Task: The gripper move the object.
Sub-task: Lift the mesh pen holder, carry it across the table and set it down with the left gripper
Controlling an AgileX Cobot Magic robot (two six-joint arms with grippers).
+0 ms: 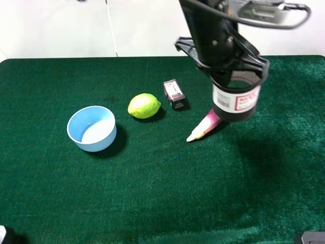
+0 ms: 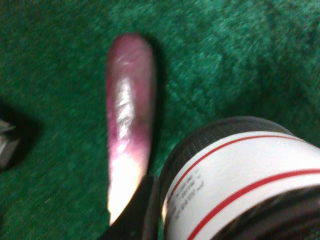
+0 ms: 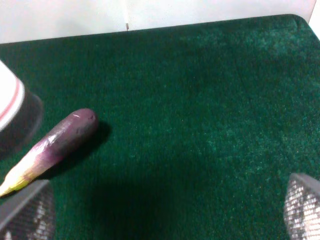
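I should keep my left gripper closed on the cup: the cup's lower edge [image 1: 232,119] hangs above the green table, beside the eggplant. I should lower the cup about 10 cm first, then open my gripper to let go.
The black wire-mesh cup [image 1: 236,95], with a white label printed in red, hangs above the green table in my left gripper [image 1: 231,63], the large black claw reaching in from the far side. The cup is beside a purple eggplant [image 1: 205,125]. In the left wrist view the cup [image 2: 240,185] fills the corner, with one black finger [image 2: 137,215] against its side. My right gripper [image 3: 160,220] is open and empty; its two mesh-faced fingertips [image 3: 27,210] stand wide apart over the table, and the cup's edge [image 3: 12,112] shows.
A light blue bowl [image 1: 92,128] stands at the left. A green lime [image 1: 144,105] and a small dark box [image 1: 173,93] lie near the middle. The eggplant also shows in both wrist views [image 2: 129,125] [image 3: 55,142]. The table's far edge meets a white wall.
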